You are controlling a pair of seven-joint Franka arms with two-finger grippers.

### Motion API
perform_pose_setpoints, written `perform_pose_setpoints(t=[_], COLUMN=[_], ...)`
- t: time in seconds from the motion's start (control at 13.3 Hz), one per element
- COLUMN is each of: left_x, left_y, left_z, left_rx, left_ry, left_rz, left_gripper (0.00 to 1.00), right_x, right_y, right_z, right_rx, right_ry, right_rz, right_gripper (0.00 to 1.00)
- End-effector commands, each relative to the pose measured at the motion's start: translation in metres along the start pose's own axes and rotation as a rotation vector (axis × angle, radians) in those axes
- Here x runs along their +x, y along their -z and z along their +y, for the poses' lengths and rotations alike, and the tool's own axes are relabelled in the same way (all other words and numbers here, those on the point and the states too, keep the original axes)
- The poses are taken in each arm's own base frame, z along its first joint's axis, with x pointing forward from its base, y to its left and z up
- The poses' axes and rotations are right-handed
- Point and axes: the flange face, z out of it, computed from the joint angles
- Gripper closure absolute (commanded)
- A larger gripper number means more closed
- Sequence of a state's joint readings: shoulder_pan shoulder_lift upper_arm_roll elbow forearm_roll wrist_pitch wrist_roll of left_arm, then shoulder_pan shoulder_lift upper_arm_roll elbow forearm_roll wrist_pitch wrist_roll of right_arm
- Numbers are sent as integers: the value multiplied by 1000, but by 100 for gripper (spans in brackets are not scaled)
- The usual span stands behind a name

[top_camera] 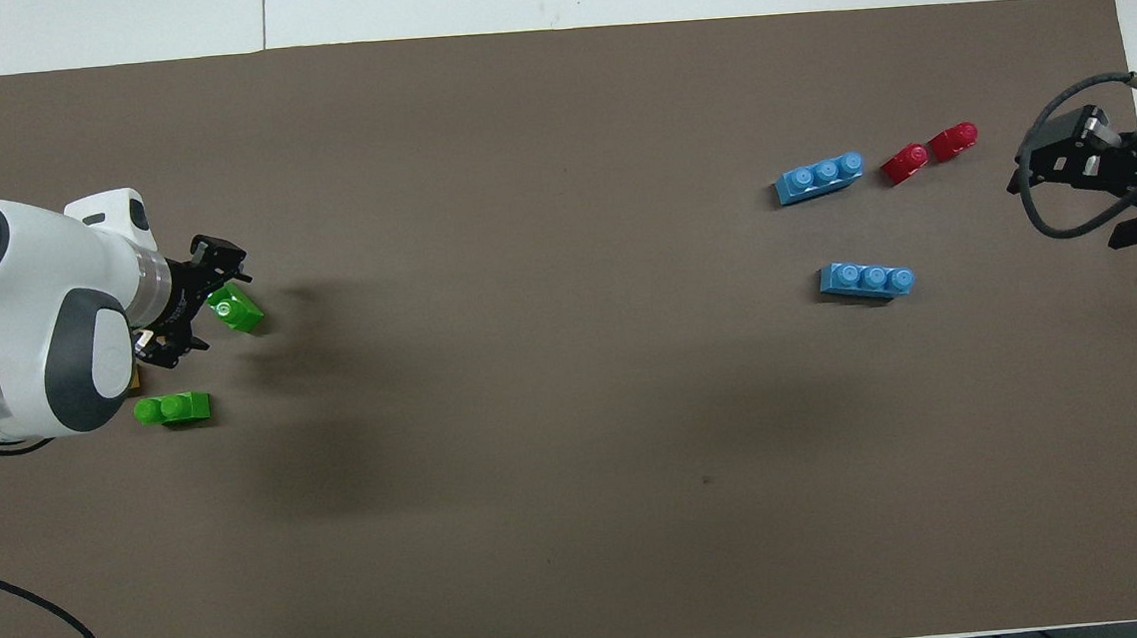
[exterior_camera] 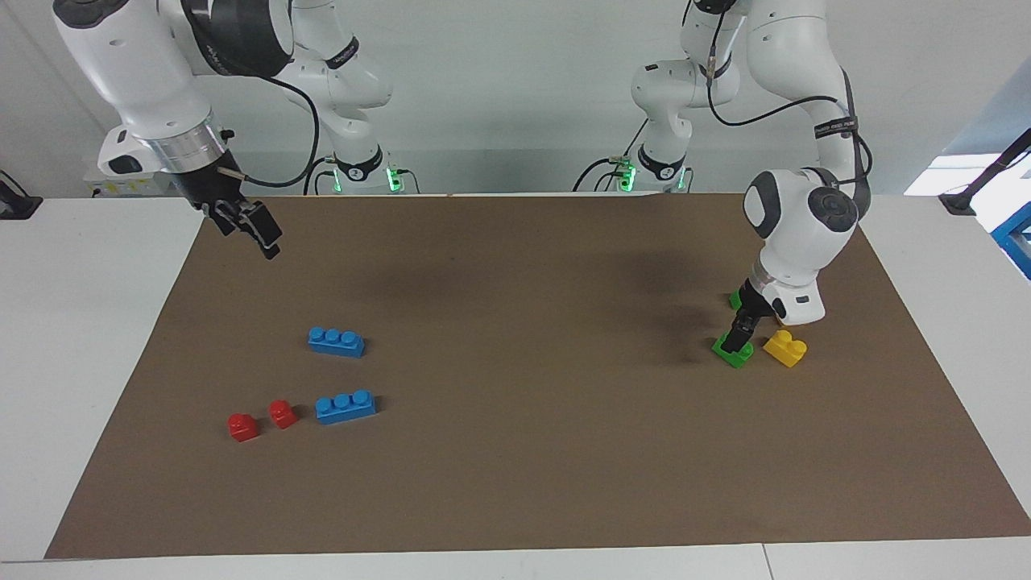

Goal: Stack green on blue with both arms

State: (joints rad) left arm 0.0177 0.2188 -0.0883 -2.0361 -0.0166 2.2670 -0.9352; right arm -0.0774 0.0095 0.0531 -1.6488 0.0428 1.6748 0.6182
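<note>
I will next grab the green brick by its end (top_camera: 221, 299) with my left gripper, to stack it on the blue brick by the red bricks.
Two green bricks lie toward the left arm's end of the brown mat. My left gripper (exterior_camera: 738, 337) (top_camera: 206, 306) is down at the one farther from the robots (exterior_camera: 731, 352) (top_camera: 238, 311), open, fingers either side of it. Whether they touch it I cannot tell. The other green brick (top_camera: 173, 409) lies nearer the robots, mostly hidden by the hand in the facing view (exterior_camera: 734, 300). Two blue bricks (exterior_camera: 336, 341) (exterior_camera: 345, 406) (top_camera: 819, 177) (top_camera: 866, 279) lie toward the right arm's end. My right gripper (exterior_camera: 264, 240) (top_camera: 1071, 202) hangs open over the mat's edge there, holding nothing.
A yellow brick (exterior_camera: 785, 348) sits beside the green one at the left gripper. Two small red bricks (exterior_camera: 242, 426) (exterior_camera: 282, 414) (top_camera: 905, 162) (top_camera: 952, 140) lie beside the blue brick farther from the robots. White table borders the mat (exterior_camera: 515, 451).
</note>
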Motion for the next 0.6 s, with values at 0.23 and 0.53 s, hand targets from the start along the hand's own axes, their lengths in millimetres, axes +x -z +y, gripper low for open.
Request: perform_pose_setpoints(t=[0.23, 0.53], left_x=[16, 26], left_y=[-24, -26], left_z=[-2, -4], left_rx=[10, -16], left_ry=[3, 15], left_rz=[36, 54], left_gripper=[0, 2], right_x=[40, 75], right_y=[-32, -81], right_z=[-29, -57], right_rx=[112, 135], right_ry=[-320, -511], right_rz=[-152, -268], right_gripper=[1, 2])
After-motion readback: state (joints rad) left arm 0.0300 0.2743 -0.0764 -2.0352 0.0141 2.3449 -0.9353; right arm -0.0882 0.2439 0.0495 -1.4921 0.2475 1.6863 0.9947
